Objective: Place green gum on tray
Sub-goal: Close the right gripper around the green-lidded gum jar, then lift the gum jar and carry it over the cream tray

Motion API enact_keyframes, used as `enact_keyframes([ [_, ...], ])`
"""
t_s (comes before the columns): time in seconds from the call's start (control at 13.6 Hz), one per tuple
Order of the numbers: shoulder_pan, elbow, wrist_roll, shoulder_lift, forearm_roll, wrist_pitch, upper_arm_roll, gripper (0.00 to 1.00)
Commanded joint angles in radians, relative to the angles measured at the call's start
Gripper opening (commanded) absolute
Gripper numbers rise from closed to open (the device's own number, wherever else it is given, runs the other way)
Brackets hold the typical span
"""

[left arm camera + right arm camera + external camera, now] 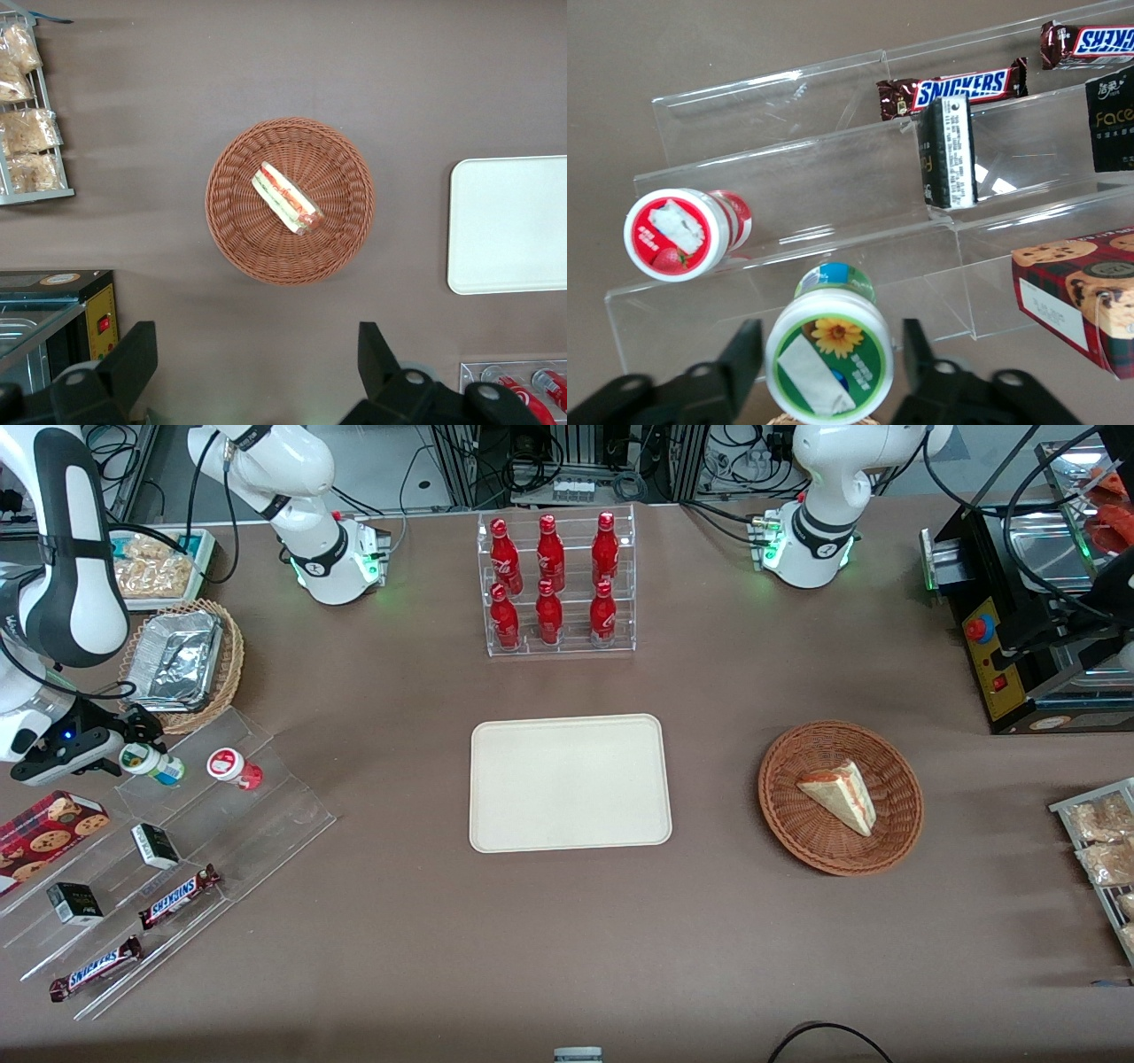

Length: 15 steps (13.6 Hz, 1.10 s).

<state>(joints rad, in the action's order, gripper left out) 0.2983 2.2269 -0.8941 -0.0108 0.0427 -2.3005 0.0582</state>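
I will next grab the gum by its white lid (135, 758) with my right gripper, to place the green gum on the cream tray (569, 783).
The green gum (152, 763) lies on the top step of the clear acrylic display (275, 815), its white lid with a green flower label facing the wrist camera (830, 354). My right gripper (133, 740) is at the display's working-arm end. It is open (830, 338), with one finger on each side of the gum's lid and a narrow gap at each. A red-lidded gum bottle (234, 768) lies near it on the next step down and also shows in the right wrist view (678, 233). The cream tray (569, 783) lies bare at the table's middle, far from the gripper.
Snickers bars (178, 895) and black boxes (156, 845) sit on the lower steps, and a cookie box (44, 834) sits on the top step. A wicker basket of foil containers (182, 660) stands close by the arm. A rack of red bottles (556, 584) and a basket with a sandwich (840, 797) stand elsewhere.
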Motion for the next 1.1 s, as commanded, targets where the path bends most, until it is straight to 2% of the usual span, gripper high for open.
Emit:
enact_keyframes([
  [0.0,-0.002,-0.007,-0.016,-0.008,0.023,-0.01,-0.003,0.0],
  [0.22,-0.002,-0.029,-0.014,-0.015,0.029,0.021,-0.008,0.0],
  [0.44,-0.017,-0.12,-0.009,-0.018,0.031,0.157,-0.012,0.0],
  [0.74,-0.132,-0.242,0.099,-0.023,0.04,0.327,-0.012,0.0],
  [1.03,-0.299,-0.314,0.326,-0.025,0.039,0.414,-0.012,0.0],
])
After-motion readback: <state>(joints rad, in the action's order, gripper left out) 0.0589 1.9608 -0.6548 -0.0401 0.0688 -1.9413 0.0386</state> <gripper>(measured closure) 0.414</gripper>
